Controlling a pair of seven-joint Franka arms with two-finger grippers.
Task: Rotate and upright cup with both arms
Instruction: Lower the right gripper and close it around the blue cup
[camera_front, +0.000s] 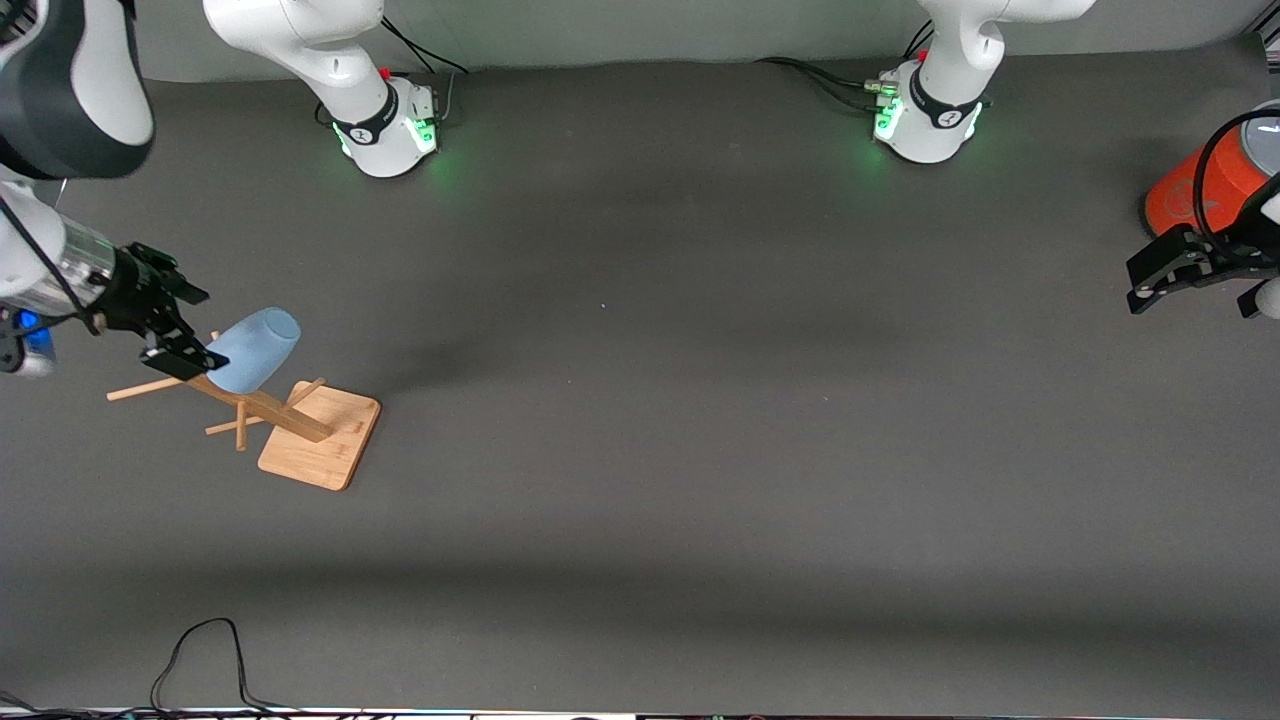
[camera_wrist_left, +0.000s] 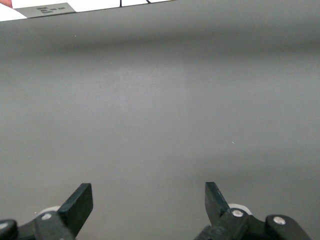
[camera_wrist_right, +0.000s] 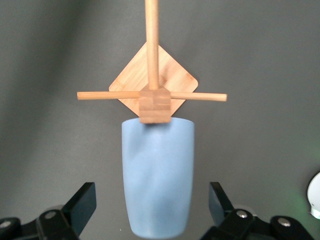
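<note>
My right fingers stop short of the light blue cup's sides and would miss if closed now, so my right gripper should first move down about 5 cm toward the cup.
The light blue cup hangs mouth-down and tilted on a peg of the wooden rack, toward the right arm's end of the table. My right gripper is open beside the top of the rack. In the right wrist view the cup lies between its open fingers, with a gap on both sides and no contact. My left gripper is open and empty over the table at the left arm's end, and its wrist view shows the gripper over only bare grey table.
A large orange cylinder with a grey top stands at the left arm's end, close to the left gripper. The rack's thin pegs stick out sideways from its post. A black cable loops at the table edge nearest the front camera.
</note>
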